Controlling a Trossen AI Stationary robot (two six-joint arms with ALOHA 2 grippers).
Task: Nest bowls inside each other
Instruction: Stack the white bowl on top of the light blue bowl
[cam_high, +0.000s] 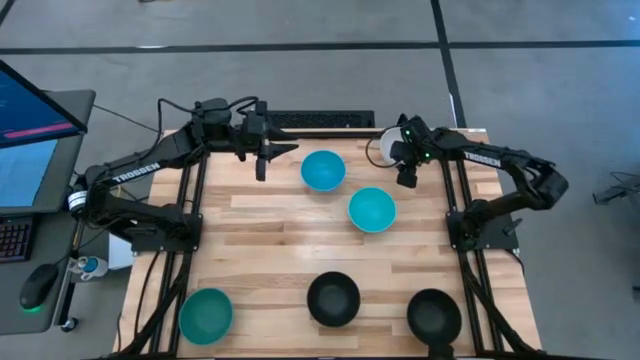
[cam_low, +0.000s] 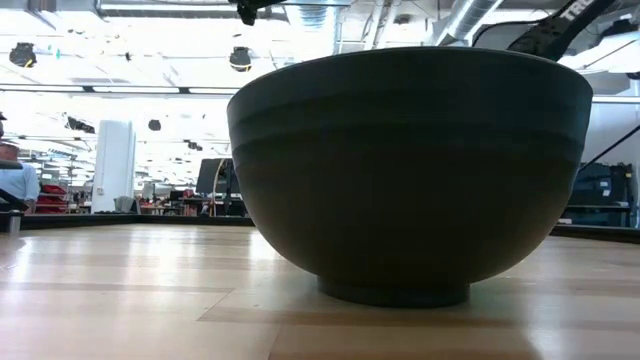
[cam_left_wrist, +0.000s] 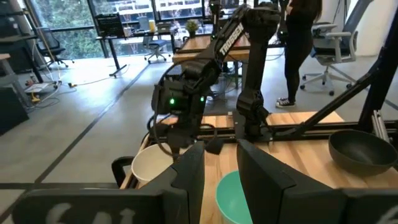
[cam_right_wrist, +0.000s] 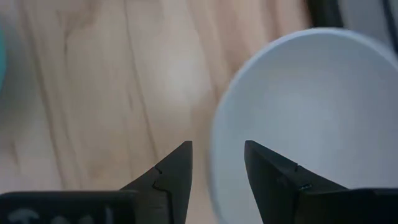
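Observation:
The white bowl has to go inside a cyan-blue bowl, so my right gripper will grab the white bowl by its rim (cam_high: 383, 154) next.
Six bowls stand on their bases on the wooden table (cam_high: 270, 230). A white bowl (cam_high: 381, 148) is at the far right, with two cyan-blue bowls (cam_high: 323, 171) (cam_high: 371, 210) beside it. Two black bowls (cam_high: 333, 299) (cam_high: 433, 314) and a teal-green bowl (cam_high: 206, 315) are near the front edge. My right gripper (cam_right_wrist: 217, 171) is open and points down over the white bowl's near rim (cam_right_wrist: 216, 140), one finger over the inside and one outside. My left gripper (cam_left_wrist: 221, 177) is open and empty at the far edge, left of the blue bowl, pointing level toward the right.
One black bowl (cam_low: 410, 170) fills the low view. A keyboard (cam_high: 320, 120) lies past the table's far edge, and a monitor (cam_high: 35, 110) stands off to the left. Bare wood lies on the table's left half, between the far blue bowl and the teal-green bowl.

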